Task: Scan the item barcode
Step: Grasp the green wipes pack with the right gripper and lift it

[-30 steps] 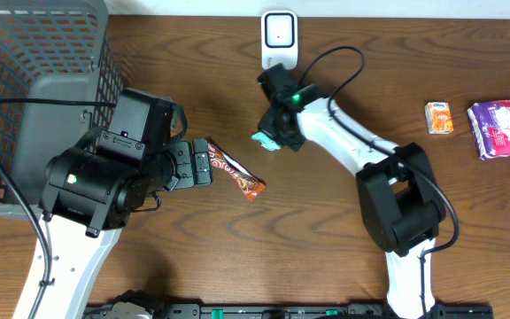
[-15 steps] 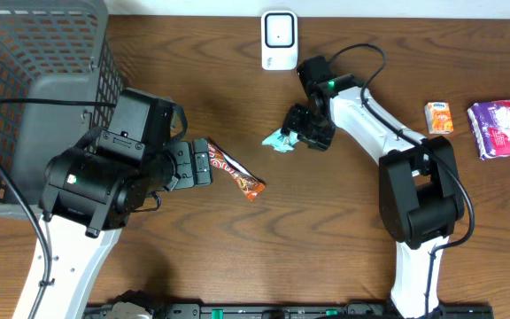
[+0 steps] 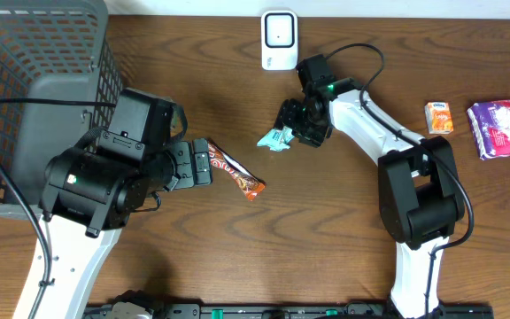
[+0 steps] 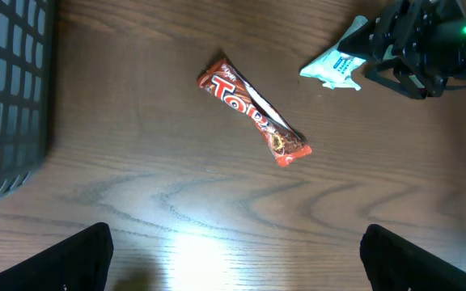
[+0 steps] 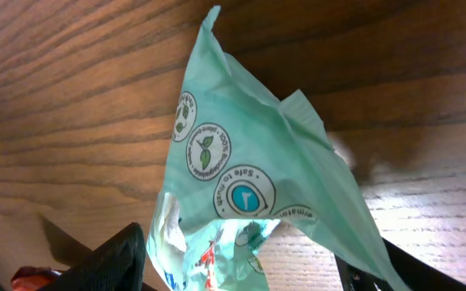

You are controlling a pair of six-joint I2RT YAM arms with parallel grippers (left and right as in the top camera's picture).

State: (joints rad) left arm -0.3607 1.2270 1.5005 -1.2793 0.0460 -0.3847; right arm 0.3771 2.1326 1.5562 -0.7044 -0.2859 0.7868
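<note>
My right gripper grabs the teal packet by its near end (image 3: 285,135) (image 5: 238,242) next, which leaves the packet's broad body uncovered to scan the barcode.
A crumpled teal packet (image 3: 276,138) lies on the wooden table below the white scanner (image 3: 279,37). My right gripper (image 3: 296,124) hovers at its right end. In the right wrist view the packet (image 5: 249,162) fills the frame, and the right gripper (image 5: 245,271) stands open with its dark fingers (image 5: 103,263) wide on either side of the packet's near end. A red candy bar (image 3: 235,174) lies at table centre. My left gripper (image 3: 202,164) sits just left of it, open and empty; its wrist view shows the bar (image 4: 253,113) ahead of the left gripper (image 4: 237,271).
A grey wire basket (image 3: 34,80) fills the back left corner. At the far right lie a small orange box (image 3: 439,117) and a purple packet (image 3: 501,127). The basket's wall (image 4: 6,97) also edges the left wrist view.
My right gripper went from shut on the teal packet to open and shifted a little right. The packet now rests on the table. The left arm has not moved.
</note>
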